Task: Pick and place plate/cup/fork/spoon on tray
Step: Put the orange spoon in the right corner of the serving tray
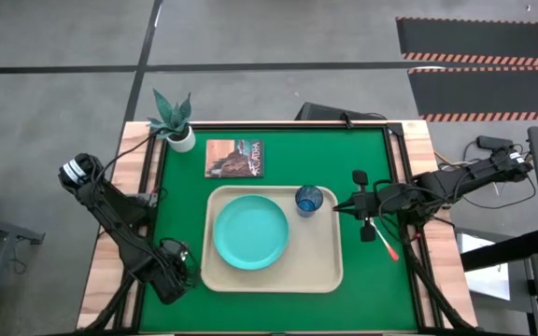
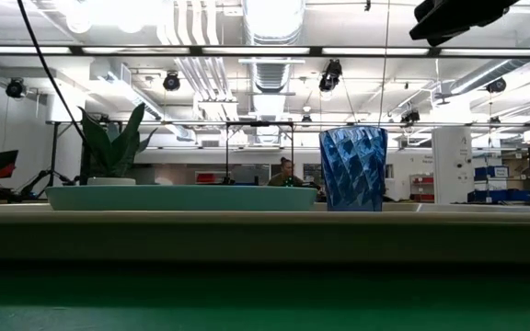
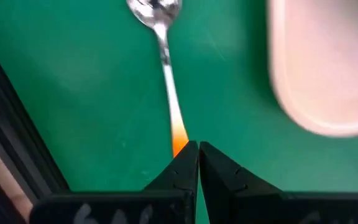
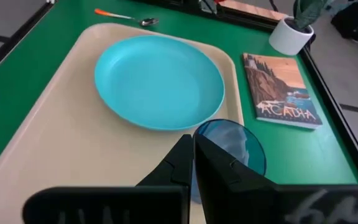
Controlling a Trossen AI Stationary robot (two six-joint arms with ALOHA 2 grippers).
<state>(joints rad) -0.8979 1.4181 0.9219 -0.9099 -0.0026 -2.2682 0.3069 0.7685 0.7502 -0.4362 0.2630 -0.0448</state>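
Note:
My left gripper grabs the spoon by its thin metal neck point(image 3: 163, 41) next, to bring the spoon to the beige tray point(image 3: 337, 62).
The beige tray point(image 1: 325, 275) lies mid-table. The turquoise plate point(image 1: 250, 231) and the dark blue cup point(image 1: 309, 200) stand on it, the cup at its far right corner. The fork point(image 1: 388, 246) lies on the table right of the tray, partly under my right arm. The spoon point(image 3: 166, 68) lies left of the tray, bowl toward the far edge; it also shows in the right wrist view point(image 4: 129, 17). My left gripper point(image 3: 197, 144) is shut at the spoon's orange handle end. My right gripper point(image 4: 192, 138) is shut, raised, just right of the cup point(image 4: 235, 146). My left gripper's shut fingertips point(image 3: 188, 155) stand over the spoon's orange handle end point(image 3: 178, 140), coming from above on the near side, along the spoon. The fingers hide the place, and I cannot tell whether they touch the handle.
A white pot with a green plant point(image 1: 180, 138) stands at the far left corner. A brown book point(image 1: 234, 157) lies just beyond the tray. The table has raised dark rails along its edges point(image 3: 17, 143). Green table shows right of the tray around the fork.

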